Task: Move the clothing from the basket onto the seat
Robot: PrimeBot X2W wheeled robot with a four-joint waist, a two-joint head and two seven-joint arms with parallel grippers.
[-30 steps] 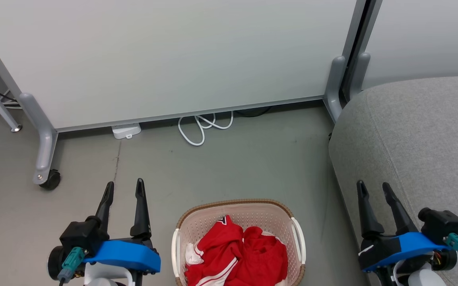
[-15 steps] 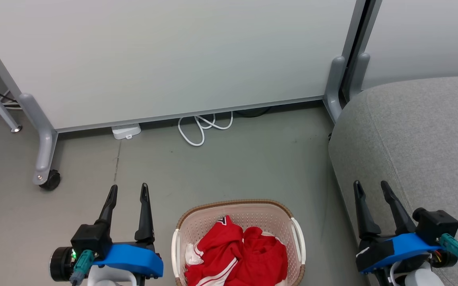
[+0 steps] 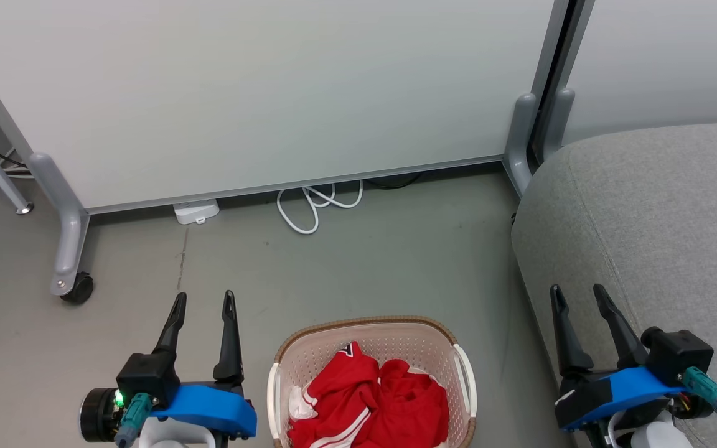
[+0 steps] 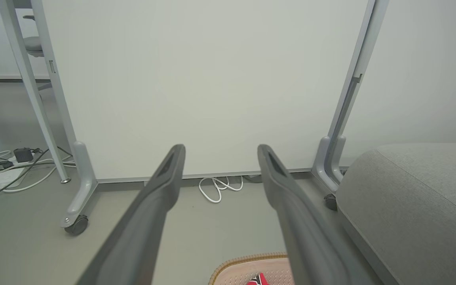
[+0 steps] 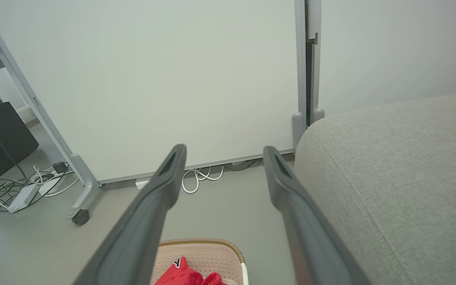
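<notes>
My left gripper grabs the red and white garment by a red fold away from the logo point(image 3: 353, 359) next, to move it onto the seat point(image 3: 651, 211).
The cream basket point(image 3: 371, 331) with its brown rim stands on the floor at the bottom middle of the head view. Inside lies the clothing: a red and white garment with striped trim point(image 3: 340, 398) on the left and a plain red garment point(image 3: 414, 404) on the right. The grey seat point(image 3: 651, 211) fills the right side. My left gripper point(image 3: 204, 298) is open left of the basket, fingers empty. My right gripper point(image 3: 578, 292) is open in front of the seat's edge. The wrist views catch the basket rim point(image 4: 247, 261) point(image 5: 200, 242) and the seat point(image 4: 418, 190) point(image 5: 390, 166).
A white partition panel point(image 3: 259, 87) on grey castor feet point(image 3: 75, 287) stands behind the basket. A coiled white cable point(image 3: 315, 202) and a white power block point(image 3: 195, 211) lie at its base. More cables point(image 5: 22, 186) lie at the far left.
The whole head picture has shifted slightly, so the camera moved. Both grippers have hardly moved and stay open.
</notes>
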